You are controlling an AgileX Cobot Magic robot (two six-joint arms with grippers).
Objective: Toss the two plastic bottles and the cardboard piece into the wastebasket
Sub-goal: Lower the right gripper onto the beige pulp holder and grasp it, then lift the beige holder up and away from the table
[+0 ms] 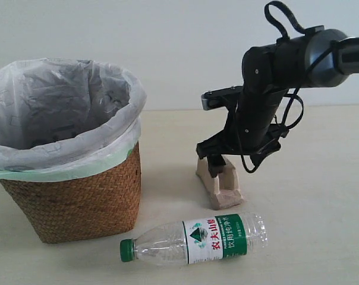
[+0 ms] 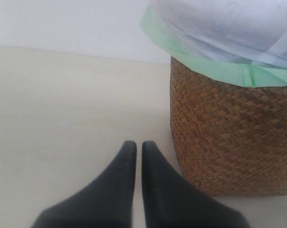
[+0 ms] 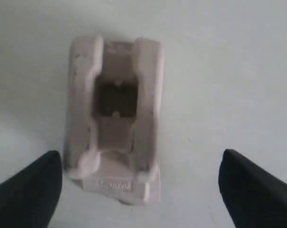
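My right gripper grabs the cardboard piece (image 1: 224, 187) by its long sides next, to throw it into the wastebasket.
The wastebasket (image 1: 78, 196), brown wicker with a white bag liner, stands on the left. The longer clear bottle (image 1: 197, 240) with the green cap and green-white label lies on its side in front. The tan cardboard piece (image 1: 224, 187) rests right of the basket. My right gripper (image 1: 218, 163) hangs just over it, open. In the right wrist view the cardboard piece (image 3: 146, 95) lies between the spread fingers of the right gripper (image 3: 139, 153), closer to one finger and not gripped. My left gripper (image 2: 135, 145) is shut and empty, high beside the wastebasket (image 2: 229, 142). The shorter black-capped bottle is out of view.
The pale tabletop (image 1: 322, 202) runs back to a white wall. The right arm (image 1: 268, 89) reaches in from the upper right. The left arm does not show in the exterior view.
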